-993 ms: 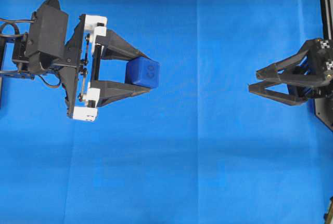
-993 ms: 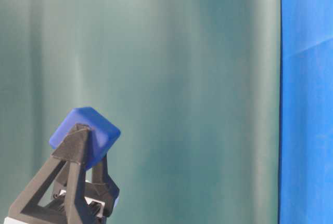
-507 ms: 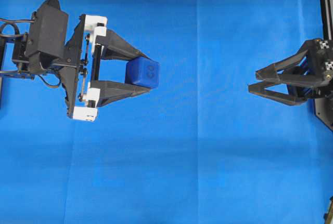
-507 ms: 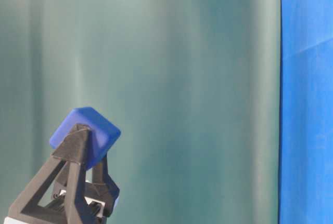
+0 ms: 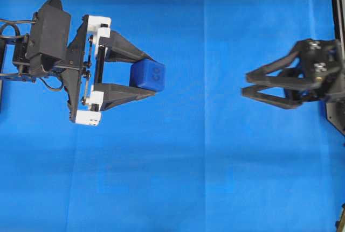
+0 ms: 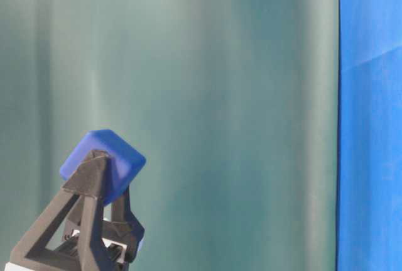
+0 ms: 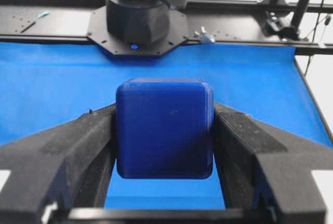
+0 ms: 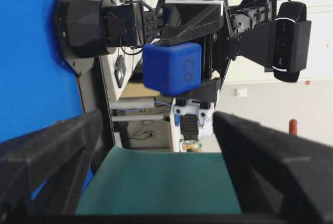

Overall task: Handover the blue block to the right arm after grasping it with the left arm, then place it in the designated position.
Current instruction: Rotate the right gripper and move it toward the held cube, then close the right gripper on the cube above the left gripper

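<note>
The robot's right gripper needs to take the block next, and it should grab it by its free, jutting end (image 5: 160,76) (image 8: 177,69), because the fingers of the left gripper cover the block's rear sides.
The blue block (image 5: 147,76), a small dark-blue cube with an embossed mark, hangs above the blue cloth, and my left gripper (image 5: 152,76) is shut on it, one finger on each side. In the left wrist view the block (image 7: 164,128) fills the gap between both black fingers (image 7: 78,146). My right gripper (image 5: 245,84) stands open to the right of the block, well apart from it, tips pointing at it. The right wrist view shows the block (image 8: 171,68) straight ahead, beyond the open right gripper (image 8: 157,115). From table level the block (image 6: 107,158) sits tilted between the left gripper's two fingertips (image 6: 88,189).
Blue cloth (image 5: 188,178) covers the table. A black frame rail (image 5: 337,6) runs along the right edge. A teal backdrop (image 6: 220,95) stands behind the left gripper. The right arm's base (image 7: 138,16) sits at the cloth's far edge in the left wrist view.
My right gripper has moved left, toward the held block, still open. The left gripper and the block have stayed still.
</note>
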